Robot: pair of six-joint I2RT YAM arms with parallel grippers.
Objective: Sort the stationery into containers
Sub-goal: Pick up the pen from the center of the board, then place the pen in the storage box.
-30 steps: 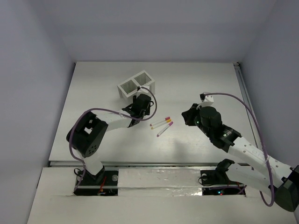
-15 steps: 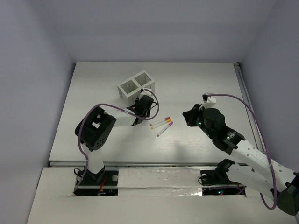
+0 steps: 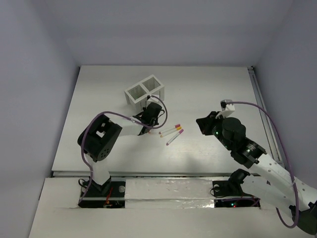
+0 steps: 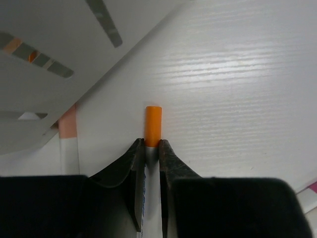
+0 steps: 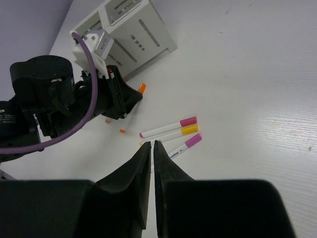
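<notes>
The white marker pen (image 4: 152, 171) would come up, held just below its orange cap (image 4: 153, 125), if I lifted my left gripper now.
My left gripper (image 4: 152, 145) is shut on a white marker pen with an orange cap (image 4: 153, 125), low on the table right beside the white slotted organiser (image 3: 144, 90). In the top view this gripper (image 3: 148, 127) sits just in front of the organiser. A second pen with a pale orange end (image 4: 68, 124) lies to the left of the fingers. Three more pens lie together mid-table: magenta cap (image 5: 168, 127), yellow cap (image 5: 173, 134) and purple cap (image 5: 185, 145). My right gripper (image 5: 152, 143) hovers above and to the right of them, jaws nearly together, holding nothing.
The organiser's wall (image 4: 74, 49) fills the upper left of the left wrist view. A purple cable (image 5: 89, 74) loops over the left arm. A rail (image 3: 257, 94) runs along the table's right edge.
The left jaws have closed on the orange-capped pen. The right arm has drawn back to the right, and its jaws have parted by a hair.
</notes>
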